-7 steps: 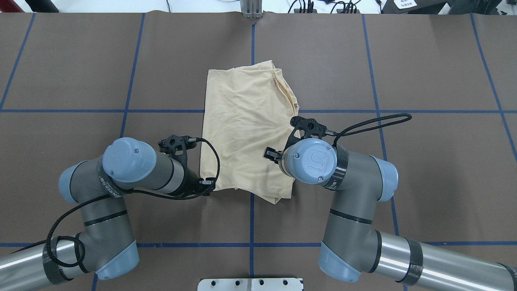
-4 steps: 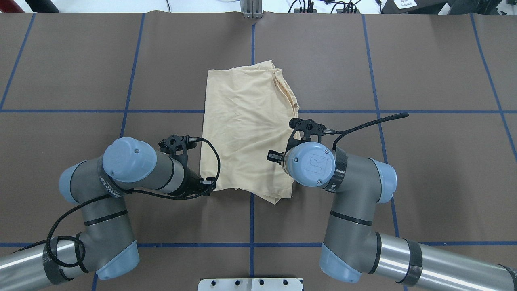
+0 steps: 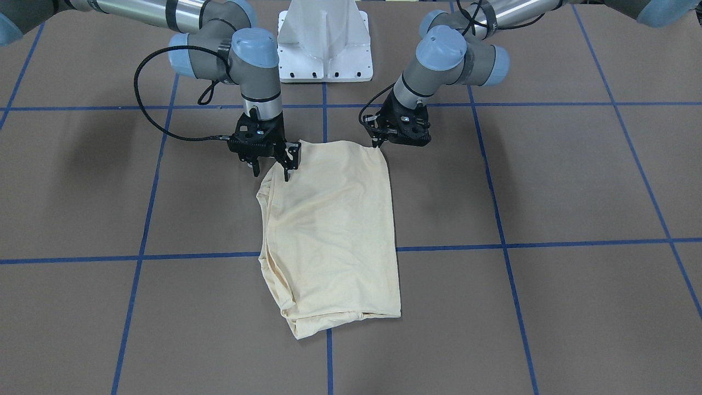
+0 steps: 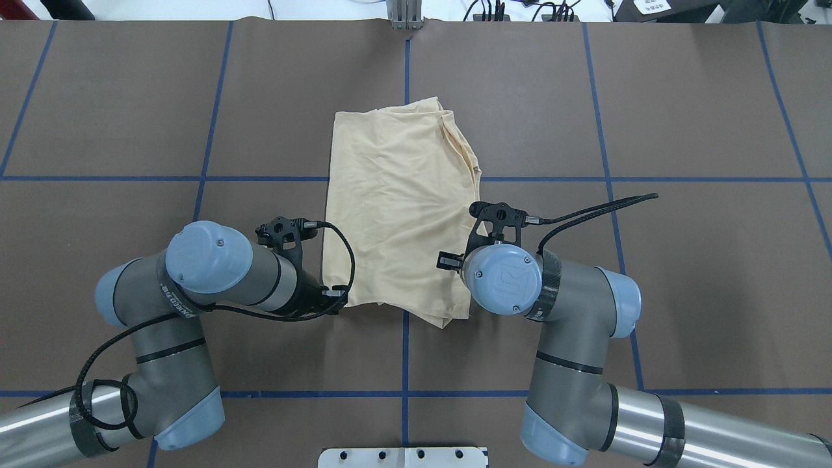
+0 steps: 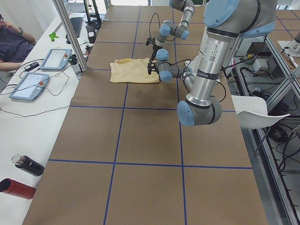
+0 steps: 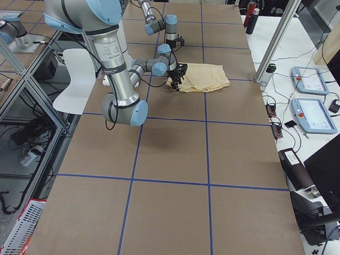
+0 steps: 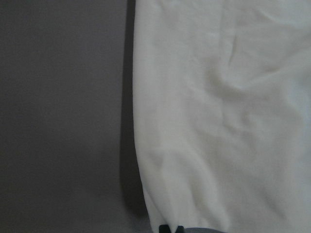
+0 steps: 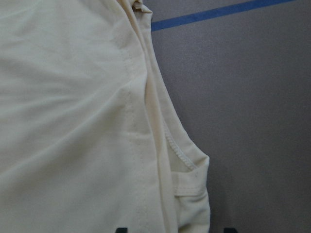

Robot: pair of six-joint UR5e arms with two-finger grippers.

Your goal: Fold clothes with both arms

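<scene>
My right gripper is going to fold the T-shirt over on itself, so next it needs to grab its layered edge.
The cream-yellow T-shirt lies folded into a rectangle at the table's middle, plain side up; it also shows in the front view. No print or label shows. My left gripper is low at the shirt's near left corner, its fingertips close together on the fabric. My right gripper is open, hanging just above the shirt's near right edge, with the layered hem between its fingertips. In the overhead view the right wrist hides most of that gripper.
Brown table cover with blue tape grid lines. The white pedestal base stands behind the shirt on the robot's side. An operator table with tablets, a metal post and bottles lies beyond the far edge.
My right gripper has moved along the shirt's right edge toward the robot, nearer the near right corner. The left arm and the shirt have not moved.
</scene>
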